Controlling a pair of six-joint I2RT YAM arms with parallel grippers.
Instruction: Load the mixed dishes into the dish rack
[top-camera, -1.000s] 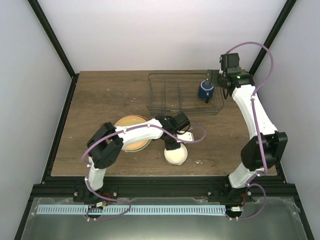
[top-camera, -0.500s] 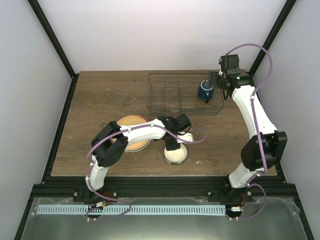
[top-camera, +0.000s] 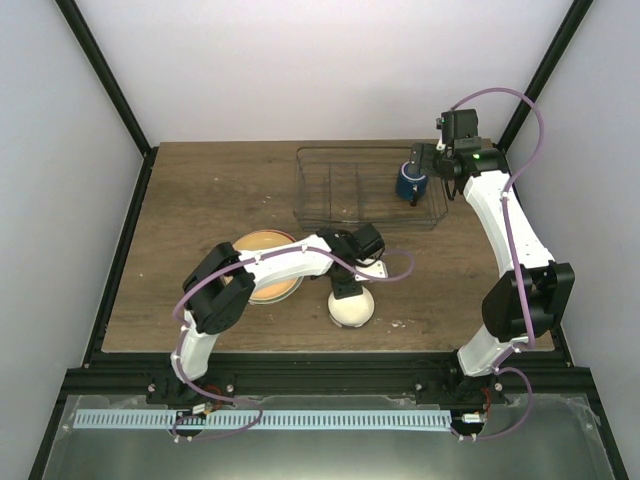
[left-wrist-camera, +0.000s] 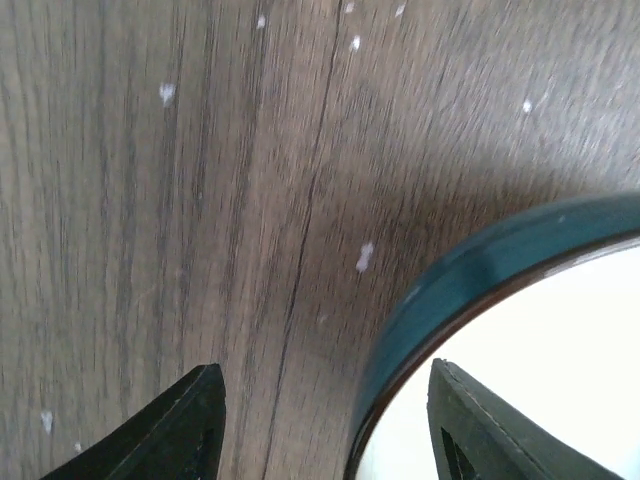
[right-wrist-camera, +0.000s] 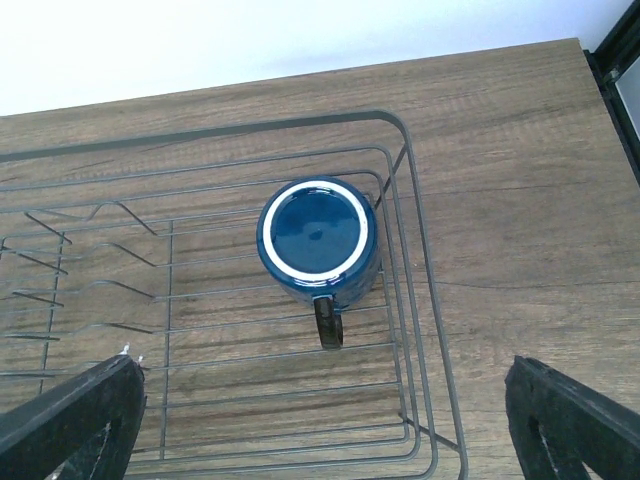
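Observation:
I should next grab the bowl's teal rim (left-wrist-camera: 470, 275) at its far edge (left-wrist-camera: 376, 390) with my left gripper. The opposite rim then stays free for handing the bowl over to my right gripper.
The dish rack (top-camera: 330, 195) stands at the back right of the table. A dark blue mug (top-camera: 410, 183) stands inside it, base up, near its right end (right-wrist-camera: 318, 238). My right gripper (top-camera: 428, 165) hangs open above the mug, touching nothing (right-wrist-camera: 322, 365). An orange-yellow plate (top-camera: 262, 248) lies at front centre, partly under my left arm. Right of it sits a cream-white bowl (top-camera: 354, 312). My left gripper (top-camera: 350, 287) is low over its far edge. In the left wrist view its jaws (left-wrist-camera: 322, 368) stand apart, astride the bowl's teal rim (left-wrist-camera: 470, 275) without touching it.
The rack's wire rim (right-wrist-camera: 432, 300) runs close to the mug's handle (right-wrist-camera: 328, 322). Black frame posts rise at both back corners. White specks dot the wood near the bowl.
My left gripper has opened from shut at the bowl's edge. The bowl, the mug and the right arm have not moved.

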